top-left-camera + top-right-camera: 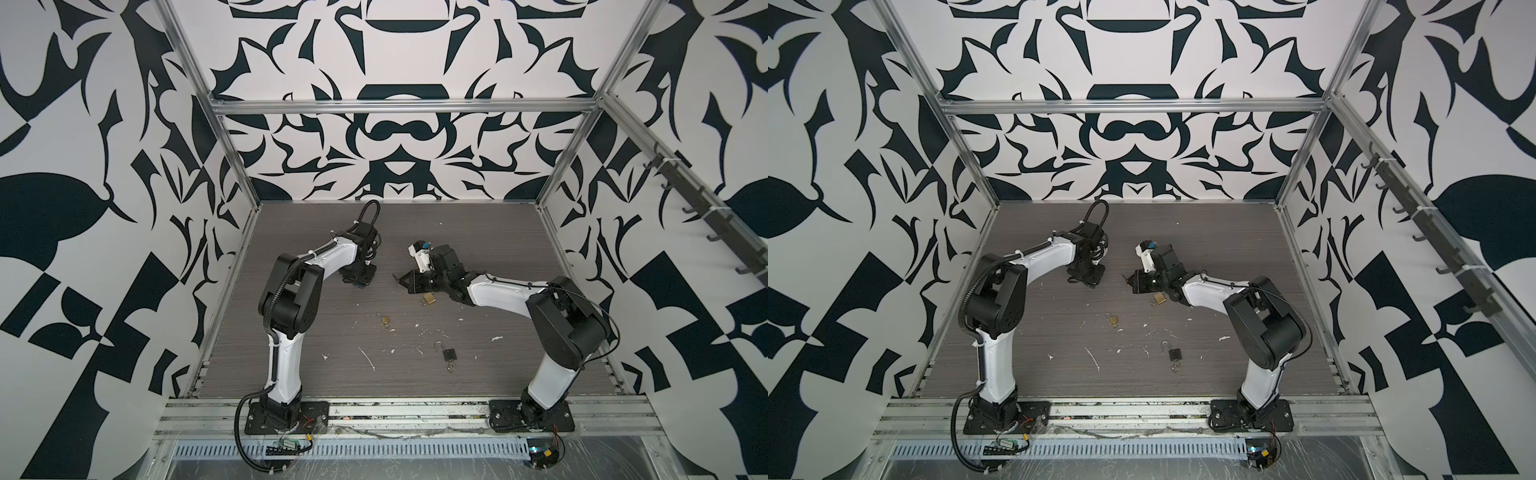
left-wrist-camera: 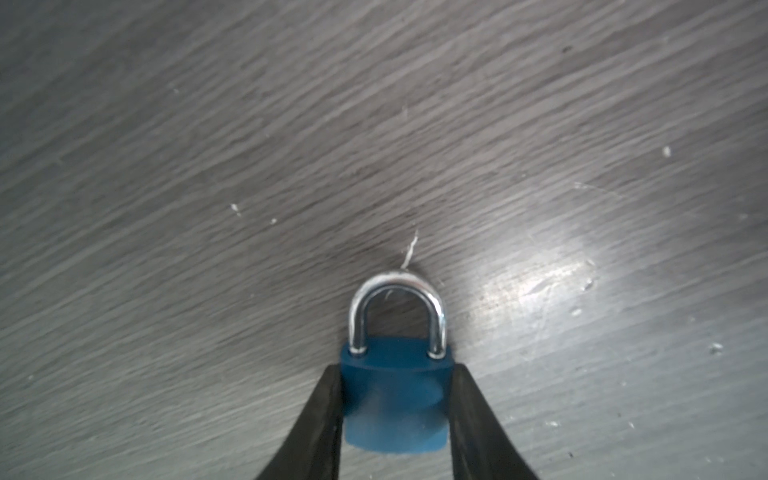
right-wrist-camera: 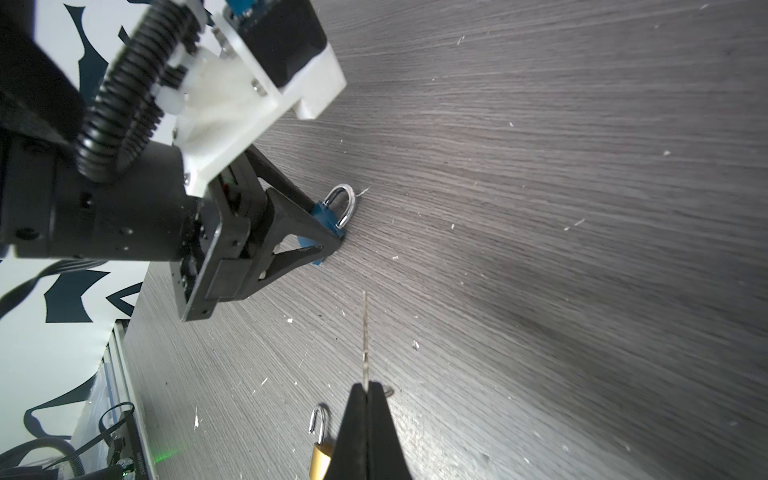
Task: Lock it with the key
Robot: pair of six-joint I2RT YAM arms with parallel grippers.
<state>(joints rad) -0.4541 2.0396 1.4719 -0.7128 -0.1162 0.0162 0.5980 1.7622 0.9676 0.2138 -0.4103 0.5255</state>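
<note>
The shackle is close against flat wood and the blue padlock (image 2: 395, 407) would settle on it, so it is now time for my left gripper to open.
My left gripper (image 2: 395, 376) is shut on a blue padlock (image 2: 395, 407), its fingers (image 2: 322, 415) clamping the body from both sides. The silver shackle (image 2: 397, 309) points sideways, along the table, with both legs in the body. In the right wrist view the same padlock (image 3: 326, 216) lies flat on the wood, held by the left gripper (image 3: 332, 239). My right gripper (image 3: 366, 388) is shut on a thin silver key (image 3: 365, 332) whose blade points toward the blue padlock, a short gap away. In both top views the right gripper (image 1: 401, 280) (image 1: 1128, 279) faces the left gripper (image 1: 357, 282) (image 1: 1086, 280).
A brass padlock (image 1: 429, 298) (image 3: 320, 455) with an open shackle lies just below the right gripper. A second brass padlock (image 1: 384, 320) lies nearer the middle. A black padlock (image 1: 448, 354) with its shackle open lies toward the front. White flecks dot the grey wood table (image 1: 498, 249).
</note>
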